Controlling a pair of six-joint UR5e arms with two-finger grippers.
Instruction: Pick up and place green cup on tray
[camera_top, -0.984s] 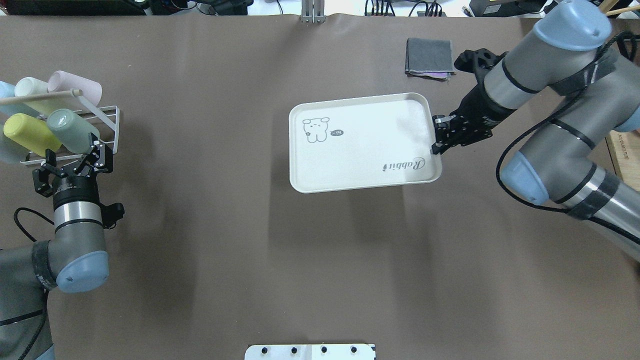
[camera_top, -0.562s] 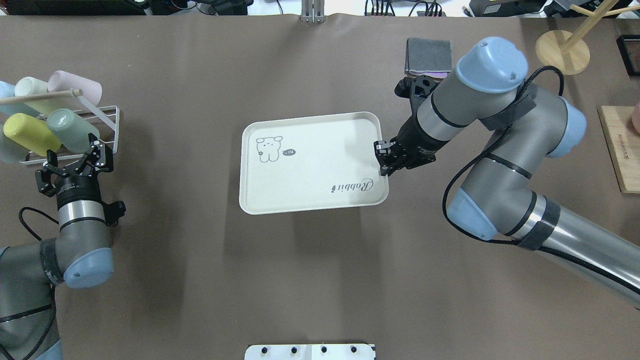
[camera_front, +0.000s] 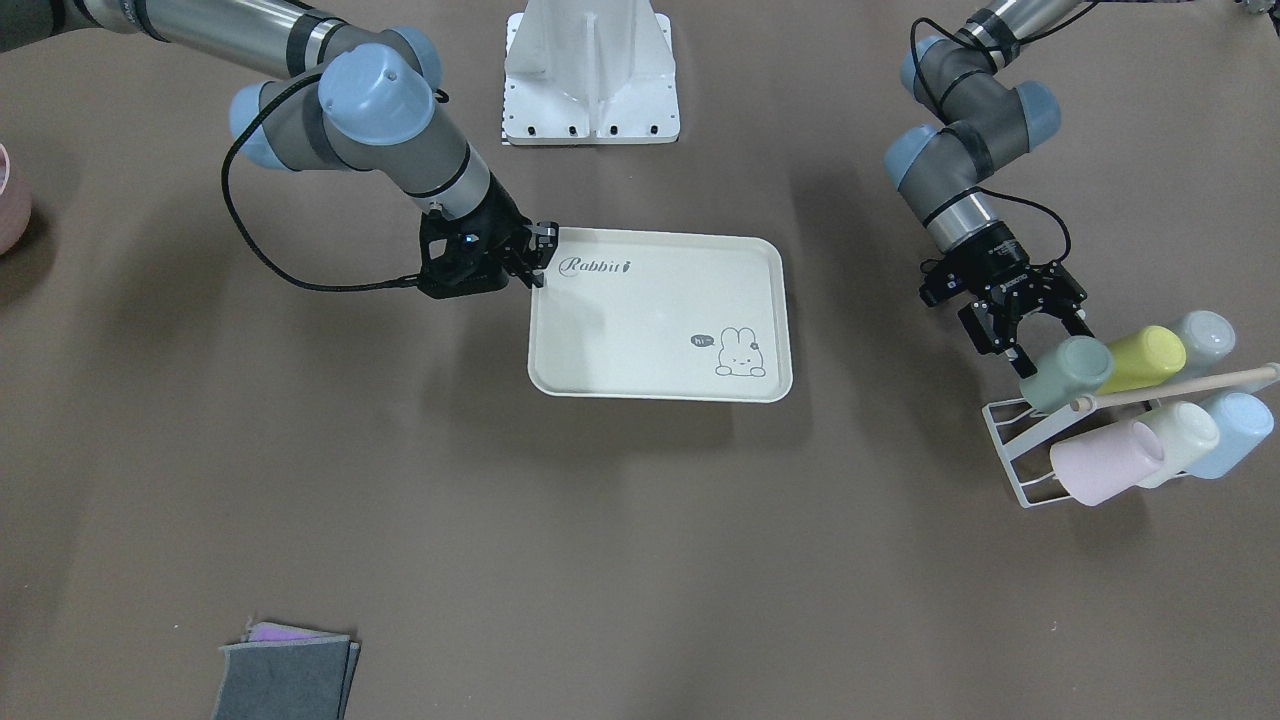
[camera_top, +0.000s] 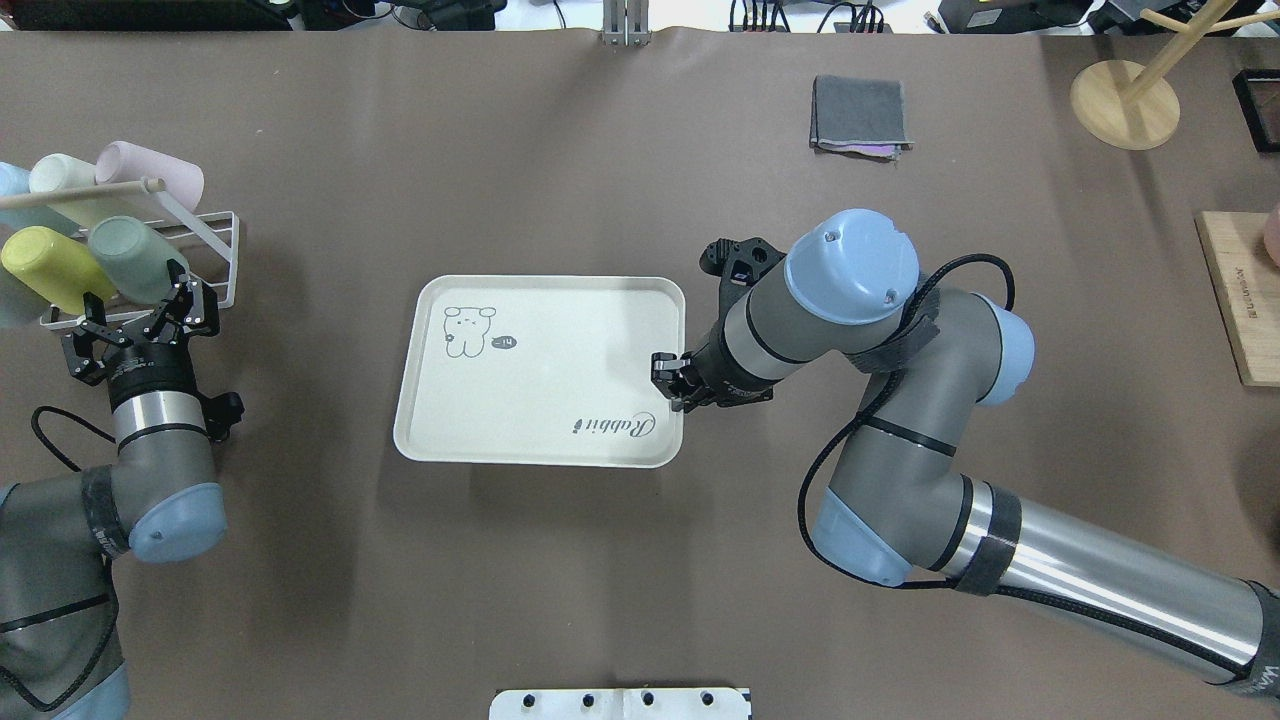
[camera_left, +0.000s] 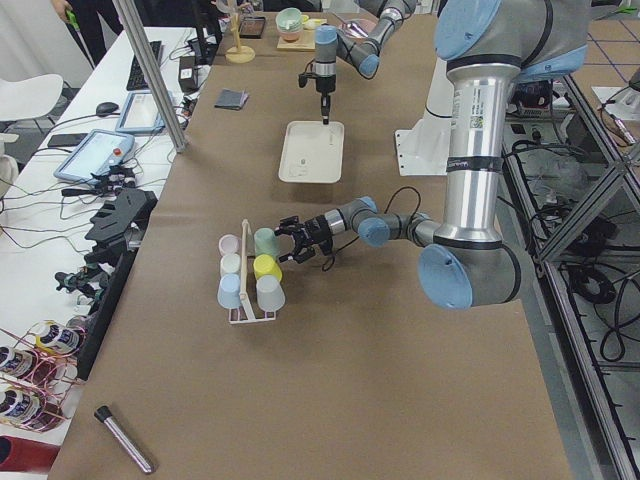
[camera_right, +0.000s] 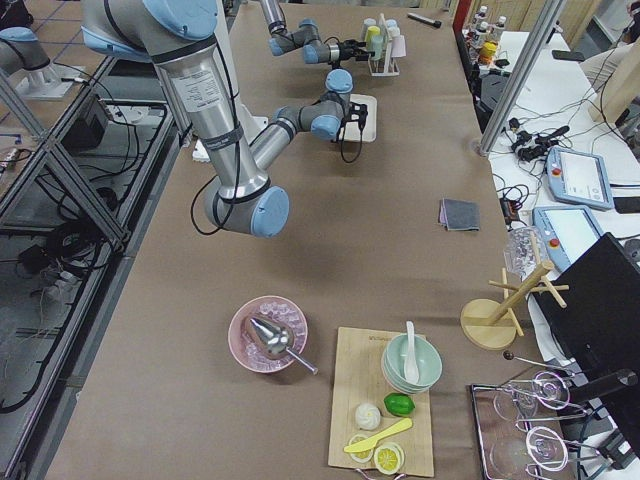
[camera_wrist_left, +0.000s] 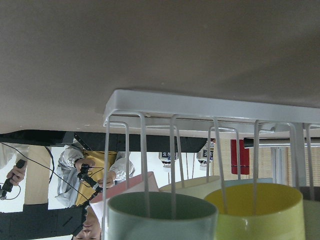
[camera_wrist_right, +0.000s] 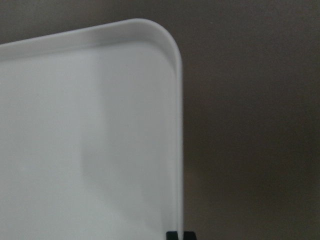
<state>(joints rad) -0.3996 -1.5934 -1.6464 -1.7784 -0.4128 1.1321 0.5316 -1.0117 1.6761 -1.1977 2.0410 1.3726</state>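
Note:
My left gripper grabs the cup around its closed base end (camera_front: 1084, 361) next, since white rack wires crowd the green cup's open rim.
The green cup (camera_top: 125, 258) lies tilted on a white wire rack (camera_top: 215, 240) at the table's left edge, beside a yellow-lime cup (camera_top: 48, 270). It also shows in the front view (camera_front: 1065, 370) and low in the left wrist view (camera_wrist_left: 160, 217). My left gripper (camera_top: 135, 302) is open right at the green cup's near end, its fingers starting to flank it. The cream tray (camera_top: 540, 370) with "Rabbit" script hangs in the air above mid-table. My right gripper (camera_top: 672, 385) is shut on the tray's right rim, with the pinched rim (camera_wrist_right: 177, 150) showing in the right wrist view.
The rack also holds pink (camera_top: 150, 170), cream and pale blue cups under a wooden bar. A folded grey cloth (camera_top: 860, 112) lies at the far right. A wooden stand (camera_top: 1125, 100) and a wooden board (camera_top: 1240, 310) sit at the right edge.
My right gripper has carried the tray through the air leftward and nearer the robot, from right of centre to mid-table. My left gripper has edged slightly closer to the green cup.

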